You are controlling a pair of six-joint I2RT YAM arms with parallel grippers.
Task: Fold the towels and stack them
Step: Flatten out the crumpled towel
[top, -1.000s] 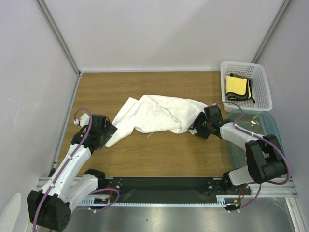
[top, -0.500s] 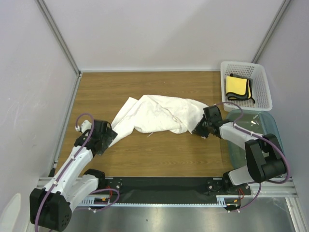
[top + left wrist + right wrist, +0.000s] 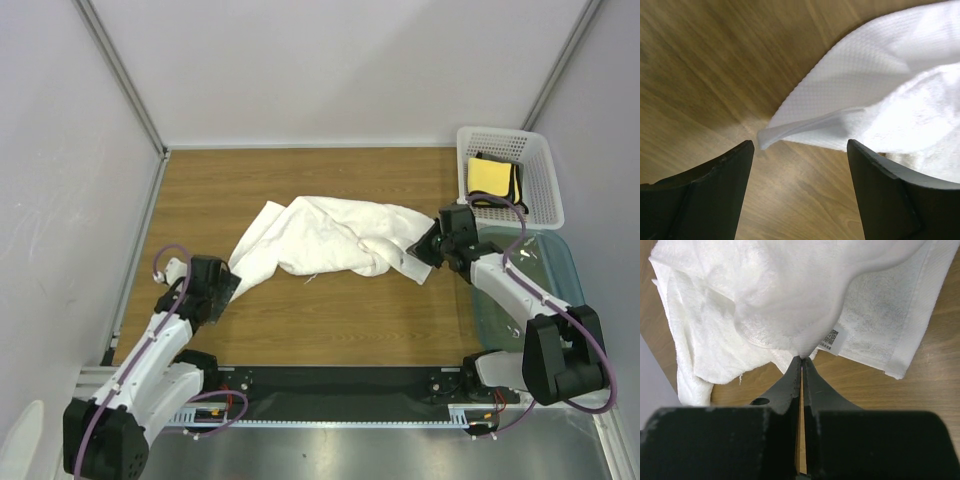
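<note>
The white towel's loose corner (image 3: pixel 235 296) (image 3: pixel 768 137) is opposite my right gripper's hold, so my left gripper should grab it next. The towel will then be stretched flat for folding.
The large white towel (image 3: pixel 320 238) lies crumpled across the middle of the wooden table (image 3: pixel 300 180). My right gripper (image 3: pixel 424 249) is shut on a pinch of its right side, and in the right wrist view the cloth (image 3: pixel 785 300) bunches up from the closed tips of that gripper (image 3: pixel 802 359), next to a small label (image 3: pixel 829 339). My left gripper (image 3: pixel 221 291) stands open at the towel's near-left corner. In the left wrist view that corner (image 3: pixel 766 138) points between the two dark fingers (image 3: pixel 715 195) of the left gripper (image 3: pixel 800 146), with bare wood between them. A yellow towel (image 3: pixel 489 177) lies folded in the basket.
The white perforated basket (image 3: pixel 543 190) stands at the back right corner. A clear plastic bin (image 3: pixel 545 262) sits in front of it under the right arm. Grey walls close in the table at the left, back and right.
The right gripper shut on the white towel's right side and drew it up and to the right. The left arm slid toward the near edge, down to the towel's near-left corner.
</note>
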